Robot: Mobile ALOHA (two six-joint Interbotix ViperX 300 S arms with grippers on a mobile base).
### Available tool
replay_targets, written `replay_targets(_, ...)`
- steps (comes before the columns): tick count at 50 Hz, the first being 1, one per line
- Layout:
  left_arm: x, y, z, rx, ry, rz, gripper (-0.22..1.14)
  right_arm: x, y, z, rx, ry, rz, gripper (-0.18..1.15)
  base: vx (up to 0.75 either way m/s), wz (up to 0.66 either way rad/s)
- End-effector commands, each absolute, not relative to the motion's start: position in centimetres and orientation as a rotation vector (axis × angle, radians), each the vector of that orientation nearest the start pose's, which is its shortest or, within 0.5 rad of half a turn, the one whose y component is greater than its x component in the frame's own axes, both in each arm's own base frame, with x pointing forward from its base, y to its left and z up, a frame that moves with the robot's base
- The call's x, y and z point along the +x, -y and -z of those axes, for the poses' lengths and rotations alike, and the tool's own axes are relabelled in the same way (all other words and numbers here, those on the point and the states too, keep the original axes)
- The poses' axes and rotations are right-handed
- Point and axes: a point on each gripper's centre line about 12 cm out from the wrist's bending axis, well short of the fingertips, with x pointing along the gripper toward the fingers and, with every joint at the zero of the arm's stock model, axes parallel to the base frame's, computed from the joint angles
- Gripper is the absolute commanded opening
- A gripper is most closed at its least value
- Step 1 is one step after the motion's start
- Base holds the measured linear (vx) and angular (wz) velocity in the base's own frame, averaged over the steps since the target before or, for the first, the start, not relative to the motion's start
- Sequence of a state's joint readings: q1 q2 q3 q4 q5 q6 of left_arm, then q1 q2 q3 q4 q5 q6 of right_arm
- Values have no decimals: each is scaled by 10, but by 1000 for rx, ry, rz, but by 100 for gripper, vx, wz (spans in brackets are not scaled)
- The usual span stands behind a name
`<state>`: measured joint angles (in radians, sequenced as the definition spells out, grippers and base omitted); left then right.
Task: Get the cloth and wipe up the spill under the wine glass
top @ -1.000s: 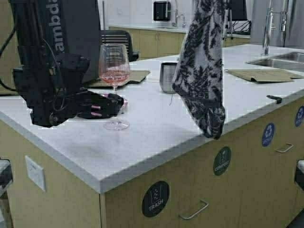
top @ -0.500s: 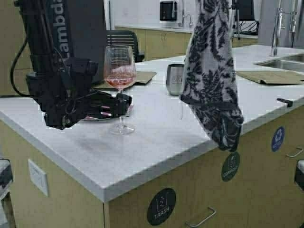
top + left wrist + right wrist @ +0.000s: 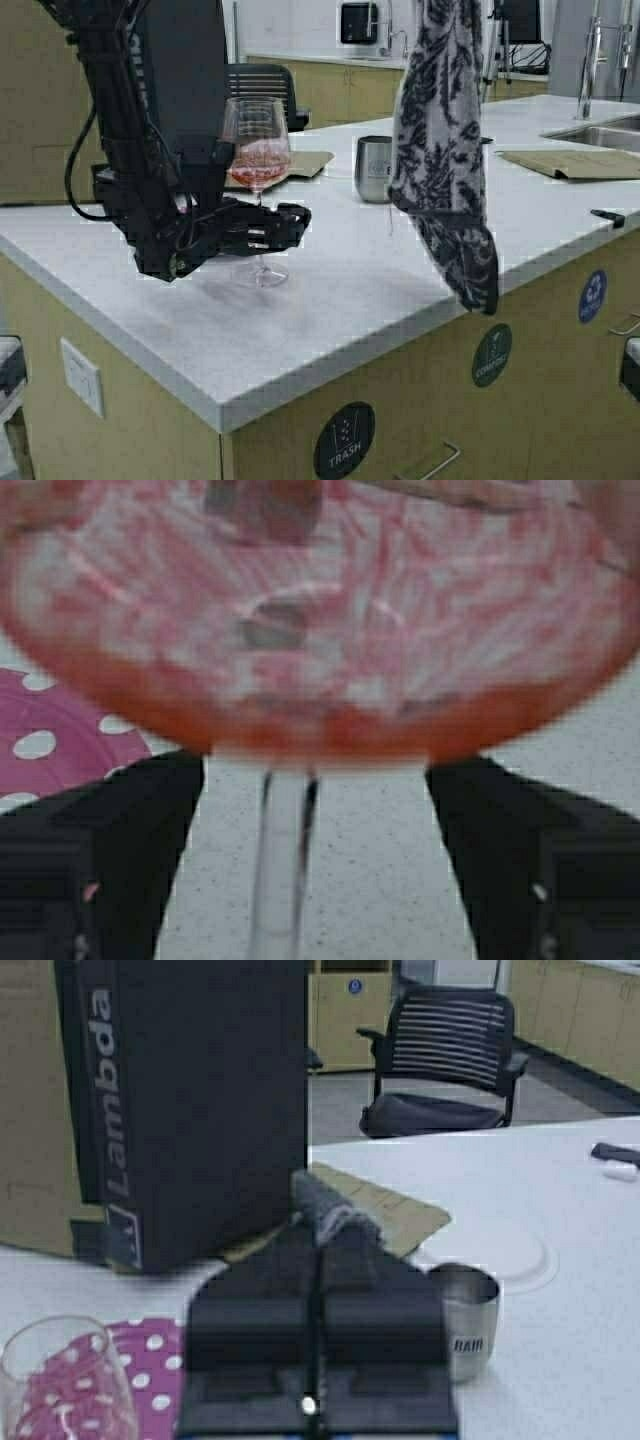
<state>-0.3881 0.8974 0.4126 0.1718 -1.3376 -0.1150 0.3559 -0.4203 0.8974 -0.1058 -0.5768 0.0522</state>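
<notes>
The wine glass should be grabbed by its stem with the left gripper, so the spot under it stays free for wiping.
The wine glass stands on the white counter, with pinkish-red tint in its bowl. My left gripper is open, one finger on each side of the stem. In the left wrist view the stem stands between the two dark fingers, touching neither, and the gripper is just below the bowl. The leaf-print cloth hangs from above the high view's top edge, over the counter's front right. My right gripper is shut on a tuft of the cloth.
A steel tumbler stands behind the glass, close to the hanging cloth. A pink dotted plate lies by the glass. A black Lambda box, flat cardboard and a sink sit farther back. The counter's front edge is near.
The robot has shifted slightly, so the scene has moved in the high view. My left gripper has reached forward, and its fingers now pass the glass stem. The cloth still hangs from the right gripper.
</notes>
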Motion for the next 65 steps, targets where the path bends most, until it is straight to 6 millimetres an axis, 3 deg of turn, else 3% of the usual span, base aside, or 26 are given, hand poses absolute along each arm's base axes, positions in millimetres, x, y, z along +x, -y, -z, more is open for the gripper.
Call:
replay_targets(1, 431, 199, 4, -80, 42, 561, 93, 308, -105, -330, 27, 191, -353, 6, 1, 0)
replay_targets(8, 433, 200, -2, -83, 56, 560, 69, 332, -92, -352, 122, 226, -279, 6, 1, 1)
replay_targets(14, 433, 201, -9, -83, 67, 562, 41, 359, -89, -355, 124, 228, -248, 6, 0, 0)
replay_targets(22, 430, 200, -30, -104, 88, 567, 15, 404, -93, -336, 115, 180, -231, 6, 0, 0)
replay_targets(34, 408, 191, -96, -115, 148, 569, 14, 444, -113, -280, 100, 62, -252, 6, 0, 0)
replay_targets(48, 384, 180, -193, -99, 221, 558, 13, 448, -171, -210, 78, -74, -364, 6, 0, 0)
replay_targets(65, 364, 167, -305, -56, 240, 516, 13, 407, -263, -126, 18, -250, -563, 6, 0, 0)
